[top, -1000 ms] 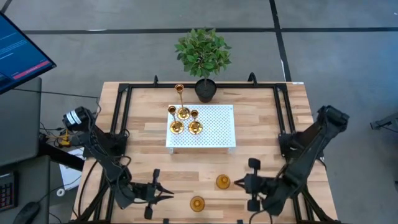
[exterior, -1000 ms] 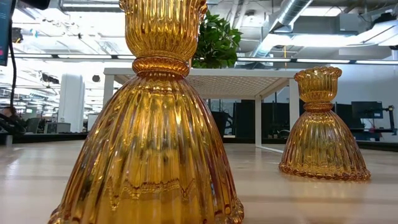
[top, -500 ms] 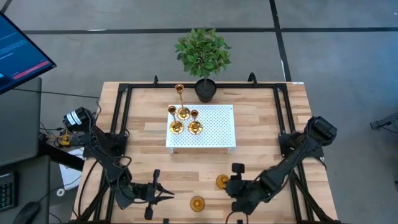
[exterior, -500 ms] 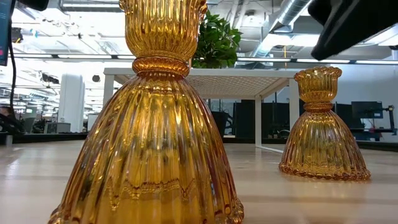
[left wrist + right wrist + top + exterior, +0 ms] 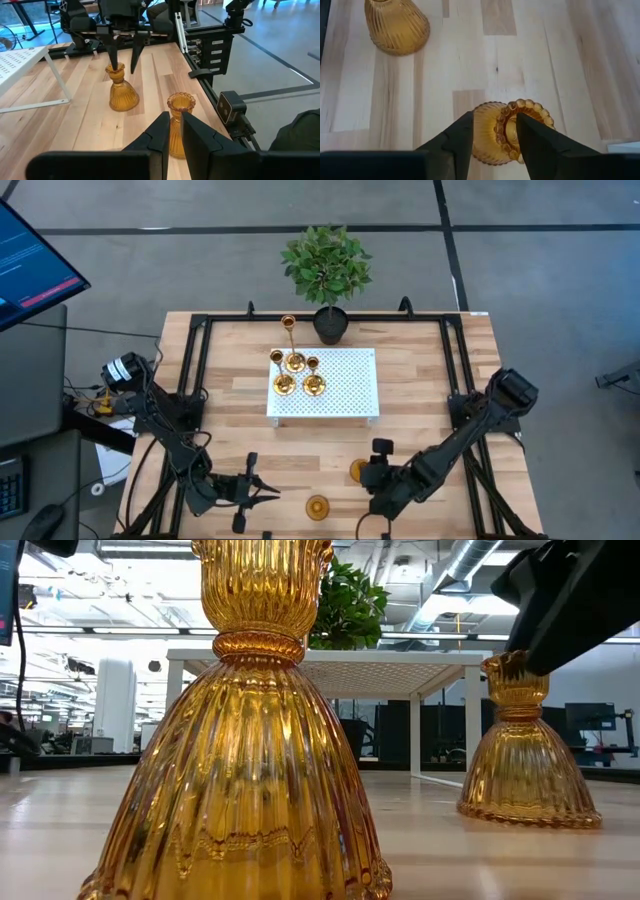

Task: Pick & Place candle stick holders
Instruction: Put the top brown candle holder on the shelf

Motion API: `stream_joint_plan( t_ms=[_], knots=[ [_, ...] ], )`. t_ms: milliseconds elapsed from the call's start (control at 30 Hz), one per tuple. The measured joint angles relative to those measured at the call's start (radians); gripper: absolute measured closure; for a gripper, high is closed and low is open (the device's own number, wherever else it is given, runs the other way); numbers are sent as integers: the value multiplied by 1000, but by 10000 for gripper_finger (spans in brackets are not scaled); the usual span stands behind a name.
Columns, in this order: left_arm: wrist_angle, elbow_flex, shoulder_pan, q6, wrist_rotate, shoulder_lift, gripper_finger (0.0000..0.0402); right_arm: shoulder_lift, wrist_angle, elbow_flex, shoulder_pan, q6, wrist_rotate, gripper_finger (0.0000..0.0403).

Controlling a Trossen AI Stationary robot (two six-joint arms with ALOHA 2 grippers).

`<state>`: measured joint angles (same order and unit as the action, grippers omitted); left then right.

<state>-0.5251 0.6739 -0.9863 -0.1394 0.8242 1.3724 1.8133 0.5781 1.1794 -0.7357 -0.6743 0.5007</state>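
The amber candle stick holder needs to go on the white perforated stand, so my right gripper will next grip it by its beaded cup rim (image 5: pixel 530 106).
Two amber ribbed glass candle stick holders stand on their round bases near the table's front edge. One (image 5: pixel 317 506) is nearest the edge. The other (image 5: pixel 356 470) stands under my right gripper (image 5: pixel 366 472). That gripper is open, and its fingers straddle only one side of the holder's rim (image 5: pixel 492 130). Several small gold holders (image 5: pixel 293 372) stand on a white perforated stand (image 5: pixel 345 385). My left gripper (image 5: pixel 270 494) waits at the front left, pointing at the nearest holder (image 5: pixel 177 125). Only a narrow slit separates its fingers, and nothing is between them. My right gripper comes down on the amber holder from above, slanting in from the table's right. One finger (image 5: pixel 115 55) meets the beaded rim of the cup (image 5: pixel 530 106). The other finger (image 5: pixel 135 52) stands beside the cup, apart from it. The holder stays on its base on the table.
A potted green plant (image 5: pixel 326 270) stands at the table's far edge behind the white stand. Black frame rails (image 5: pixel 195 360) run along both sides. Bare wood lies between the stand and the amber holders.
My right gripper has moved toward the table's left, come down over the farther amber holder, and opened. The holder has shifted a little on the table and stays upright on its base.
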Motion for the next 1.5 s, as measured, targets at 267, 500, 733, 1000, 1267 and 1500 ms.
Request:
stream_joint_plan(
  t_ms=[267,500,733,1000,1267,1500],
  knots=[
    [0,0,0,0,0,0,355,-30,12,-5,4,-6,15,357],
    [0,0,0,0,1,0,355,-36,32,2,3,-5,26,385],
    [0,0,0,0,1,0,355,-29,237,153,11,8,29,400],
    [0,0,0,0,1,0,355,-30,425,406,60,215,43,402],
    [0,0,0,-1,1,-1,355,-32,552,615,162,442,100,402],
    [0,0,0,-1,1,-1,355,-34,652,678,274,525,181,403]
  ],
)
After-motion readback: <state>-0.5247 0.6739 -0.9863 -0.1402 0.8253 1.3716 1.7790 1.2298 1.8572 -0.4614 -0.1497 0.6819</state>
